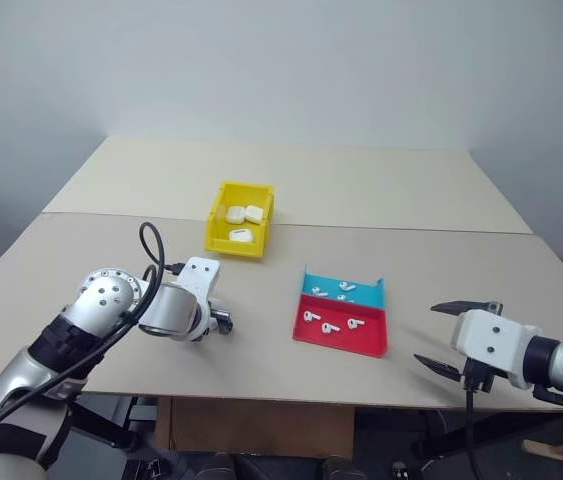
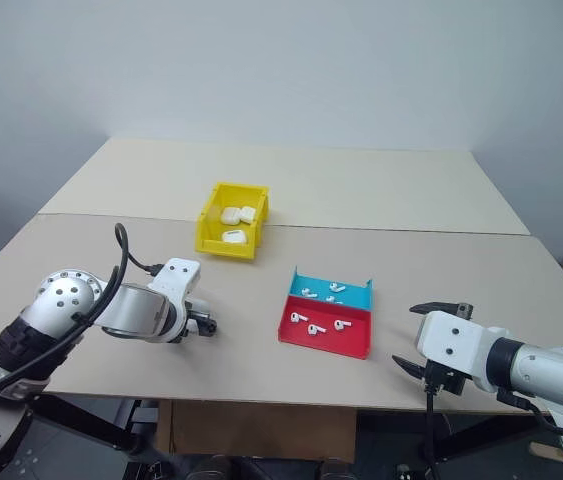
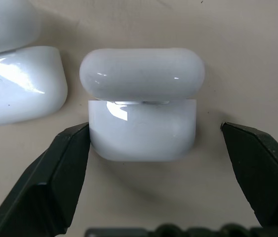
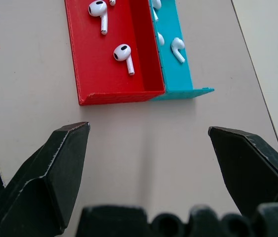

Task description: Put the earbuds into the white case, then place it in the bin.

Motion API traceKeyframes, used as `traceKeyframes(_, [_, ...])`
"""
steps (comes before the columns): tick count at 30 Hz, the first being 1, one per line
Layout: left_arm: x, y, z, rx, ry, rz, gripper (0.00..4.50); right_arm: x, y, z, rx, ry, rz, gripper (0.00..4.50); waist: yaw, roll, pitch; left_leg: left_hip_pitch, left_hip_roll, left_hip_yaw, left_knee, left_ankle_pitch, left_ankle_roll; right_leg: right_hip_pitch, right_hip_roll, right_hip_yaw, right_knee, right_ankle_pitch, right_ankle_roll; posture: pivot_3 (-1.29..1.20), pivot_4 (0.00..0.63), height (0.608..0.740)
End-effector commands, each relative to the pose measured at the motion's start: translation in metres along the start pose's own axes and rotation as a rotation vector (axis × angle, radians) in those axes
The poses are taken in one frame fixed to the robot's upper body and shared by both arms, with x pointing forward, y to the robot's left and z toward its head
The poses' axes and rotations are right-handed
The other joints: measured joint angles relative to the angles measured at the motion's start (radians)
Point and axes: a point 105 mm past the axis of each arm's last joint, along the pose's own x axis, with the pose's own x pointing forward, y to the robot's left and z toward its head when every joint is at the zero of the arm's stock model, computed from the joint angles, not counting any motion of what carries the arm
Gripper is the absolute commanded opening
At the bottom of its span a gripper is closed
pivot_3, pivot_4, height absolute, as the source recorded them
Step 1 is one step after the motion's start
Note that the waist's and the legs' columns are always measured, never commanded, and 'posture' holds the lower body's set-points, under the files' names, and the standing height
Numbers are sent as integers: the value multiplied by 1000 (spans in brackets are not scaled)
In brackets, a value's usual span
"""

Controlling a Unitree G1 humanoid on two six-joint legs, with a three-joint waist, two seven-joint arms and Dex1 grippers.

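My left gripper should close on the case now, because its fingers are beside the lower body of the white case (image 3: pixel 141 129) in the left wrist view.
A glossy white case (image 3: pixel 142 133) lies on the table, and its lid (image 3: pixel 141 73) seems to be swung back at a silvery hinge. My left gripper (image 3: pixel 153 127) points down over it, open, with the case between its fingers. One fingertip (image 3: pixel 74 143) is at the case's side and the other stands apart. Several earbuds (image 4: pixel 123 53) lie in the red tray (image 1: pixel 361 342) and the teal tray (image 1: pixel 366 296). My right gripper (image 1: pixel 446 338) hovers open just off the trays, holding nothing. The yellow bin (image 1: pixel 223 240) stands further back with white cases (image 1: pixel 244 214) in it.
Another white case (image 3: pixel 20 84) lies close beside the one between my left fingers. The two trays sit joined near the table's front edge (image 1: pixel 281 398). A seam (image 1: pixel 411 228) runs across the tabletop beneath the bin.
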Motion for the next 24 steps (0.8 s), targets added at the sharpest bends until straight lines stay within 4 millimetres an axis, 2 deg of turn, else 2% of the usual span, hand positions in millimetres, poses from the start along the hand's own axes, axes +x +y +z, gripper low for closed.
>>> traceKeyframes(1, [-4, 0, 7, -2, -20, 10, 4500, -3, -4, 6, -34, -6, -34, 4467, 1, 0, 0, 0, 0, 0, 0, 0, 0, 0, 0, 0, 0, 0, 0, 0, 150, 740])
traceKeyframes(16, [-2, -3, 9, 0, -15, 9, 4500, -1, -2, 5, -34, -1, -36, 4467, 1, 0, 0, 0, 0, 0, 0, 0, -1, 0, 0, 0, 0, 0, 0, 0, 150, 740])
traceKeyframes(22, [0, 2, 6, -19, -4, 32, 4500, 0, -2, 4, -35, -1, -43, 4467, 1, 0, 0, 0, 0, 0, 0, 0, -1, 0, 0, 0, -1, 0, 0, 0, 150, 740])
traceKeyframes(24, [0, 3, 6, -13, -4, 52, 4105, 0, -1, 4, -35, -1, -42, 4500, 1, 0, 0, 0, 0, 0, 0, 0, -1, 0, 0, 0, -1, 0, 0, 0, 150, 740])
